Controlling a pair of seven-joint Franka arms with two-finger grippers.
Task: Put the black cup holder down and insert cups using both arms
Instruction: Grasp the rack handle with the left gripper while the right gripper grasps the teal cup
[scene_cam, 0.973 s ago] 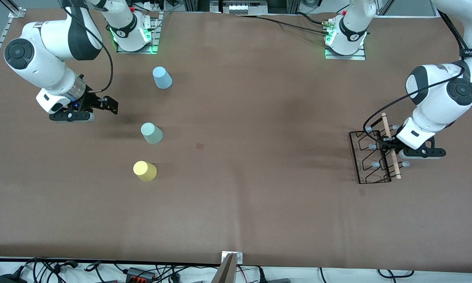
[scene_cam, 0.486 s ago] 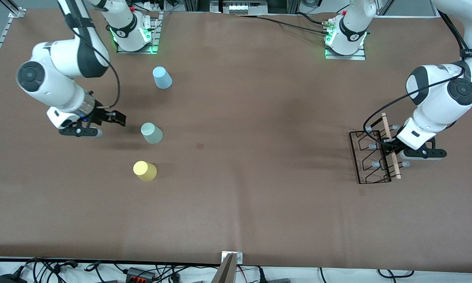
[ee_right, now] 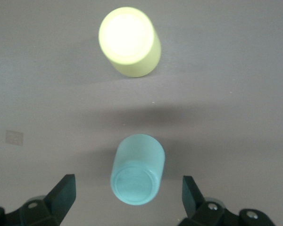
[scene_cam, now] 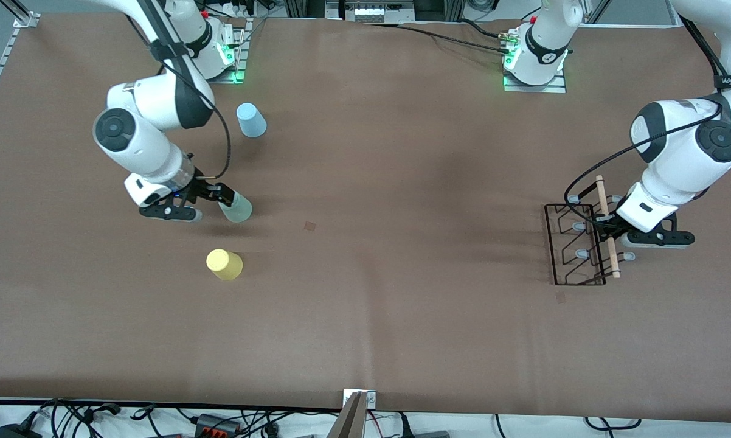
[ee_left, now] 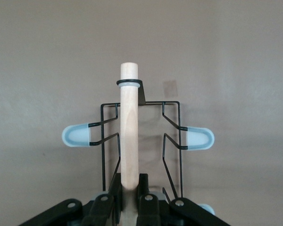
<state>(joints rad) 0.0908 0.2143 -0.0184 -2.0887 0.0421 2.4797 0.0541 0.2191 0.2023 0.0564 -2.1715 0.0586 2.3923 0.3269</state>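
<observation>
My right gripper will grab the grey-green cup by its side [scene_cam: 233, 203] next. Then it can put the cup into the black cup holder [scene_cam: 575, 246].
The black cup holder [scene_cam: 575, 246] is at the left arm's end of the table. My left gripper [scene_cam: 606, 233] is shut on its wooden rod handle [ee_left: 129, 127]; the left wrist view shows the fingers [ee_left: 144, 190] clamped on the rod and two light-blue-tipped prongs [ee_left: 198, 138]. Three cups stand upside down at the right arm's end: light blue [scene_cam: 251, 120], pale grey-green [scene_cam: 236, 208] and yellow [scene_cam: 224, 264]. My right gripper [scene_cam: 218, 194] is open at the grey-green cup [ee_right: 137, 175], one finger on either side and clear of it. The yellow cup [ee_right: 129, 41] also shows in the right wrist view.
A small dark square mark [scene_cam: 309, 225] lies on the brown table cover near the middle. The arm bases [scene_cam: 534, 61] stand along the edge farthest from the front camera. Cables [scene_cam: 219, 420] run along the nearest edge.
My right arm has swung in from the table's end toward the middle and brought its open gripper to the grey-green cup. The left gripper and the holder have shifted only slightly.
</observation>
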